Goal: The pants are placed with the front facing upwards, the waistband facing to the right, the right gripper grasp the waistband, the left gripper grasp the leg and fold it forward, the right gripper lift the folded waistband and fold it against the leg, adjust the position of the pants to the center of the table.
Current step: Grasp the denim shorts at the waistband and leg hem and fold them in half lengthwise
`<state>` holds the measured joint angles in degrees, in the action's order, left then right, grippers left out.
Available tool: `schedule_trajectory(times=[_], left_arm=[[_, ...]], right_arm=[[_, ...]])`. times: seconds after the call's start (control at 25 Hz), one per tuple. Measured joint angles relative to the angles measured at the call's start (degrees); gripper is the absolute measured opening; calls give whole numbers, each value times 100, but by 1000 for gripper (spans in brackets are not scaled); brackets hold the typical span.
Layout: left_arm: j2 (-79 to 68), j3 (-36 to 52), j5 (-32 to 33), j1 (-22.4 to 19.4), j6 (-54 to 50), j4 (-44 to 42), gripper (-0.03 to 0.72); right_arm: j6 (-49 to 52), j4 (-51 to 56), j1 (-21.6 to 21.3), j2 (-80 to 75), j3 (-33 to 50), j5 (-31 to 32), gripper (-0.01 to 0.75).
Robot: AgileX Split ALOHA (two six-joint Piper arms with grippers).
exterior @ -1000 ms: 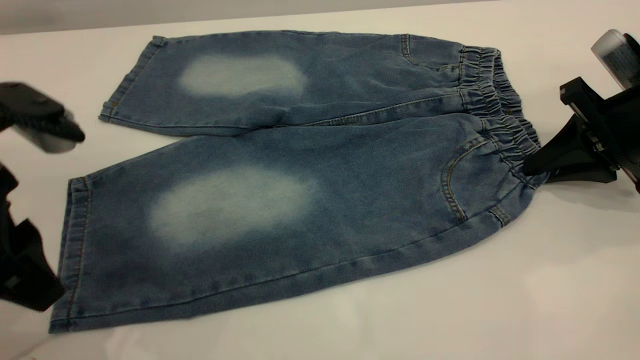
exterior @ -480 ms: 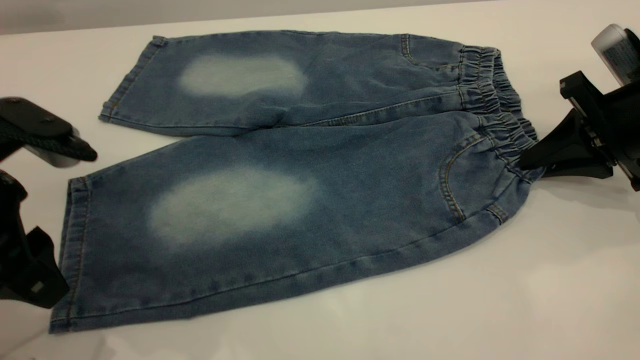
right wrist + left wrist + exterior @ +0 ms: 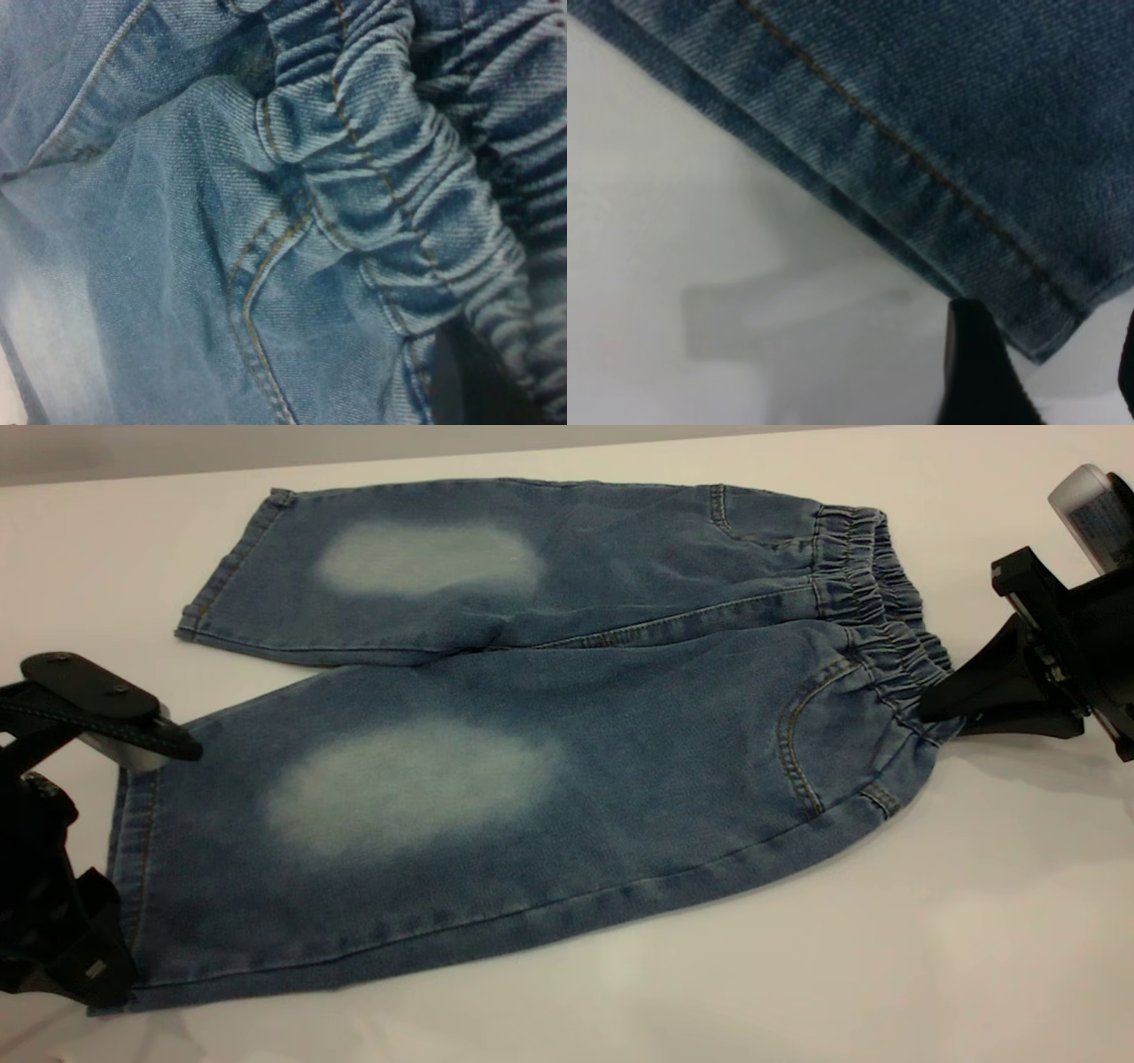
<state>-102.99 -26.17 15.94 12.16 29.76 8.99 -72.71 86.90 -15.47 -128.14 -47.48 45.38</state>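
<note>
The pants leg needs to fold over the other leg (image 3: 415, 568) next, so I should grab it by its stitched hem corner with my left gripper.
The blue denim pants (image 3: 549, 691) lie flat on the white table (image 3: 797, 974), front up, with a pale oval patch on each leg. Their ruffled waistband (image 3: 864, 593) points right. My right gripper (image 3: 930, 710) is shut on the waistband's near corner. In the right wrist view the gathered waistband (image 3: 399, 177) fills the right half of the frame, with one dark finger (image 3: 469, 381) at the lower right. My left gripper (image 3: 158, 865) stands open at the left, straddling the near leg's hem (image 3: 133, 841). The left wrist view shows that stitched hem (image 3: 921, 177) and its corner between two dark fingers (image 3: 979, 372).
The far leg (image 3: 372, 567) lies spread toward the table's back edge, where a grey wall strip (image 3: 266, 447) begins. Bare table surface runs along the front and right of the pants.
My left gripper has moved down and rightward, from beside the gap between the legs onto the near leg's hem. The right gripper has barely shifted, still at the waistband corner.
</note>
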Motion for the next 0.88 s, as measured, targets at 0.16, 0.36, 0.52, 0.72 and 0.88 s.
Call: schedule_trajectory(times=[0.16, 0.36, 0.52, 0.72, 0.88], left_arm=[[-110, 0, -12, 0, 162, 149, 362], [-183, -5, -27, 0, 238, 202, 362], [-272, -5, -215, 0, 238, 207, 362], [-388, -28, -261, 55, 292, 452, 362], [-388, -28, -310, 270, 431, 470, 362]], right_arm=[[5, 0, 0, 0, 0, 0, 36], [5, 0, 0, 0, 0, 0, 38], [10, -5, 0, 0, 0, 12, 39], [5, -5, 0, 0, 0, 45, 39], [5, -5, 0, 0, -5, 91, 41]])
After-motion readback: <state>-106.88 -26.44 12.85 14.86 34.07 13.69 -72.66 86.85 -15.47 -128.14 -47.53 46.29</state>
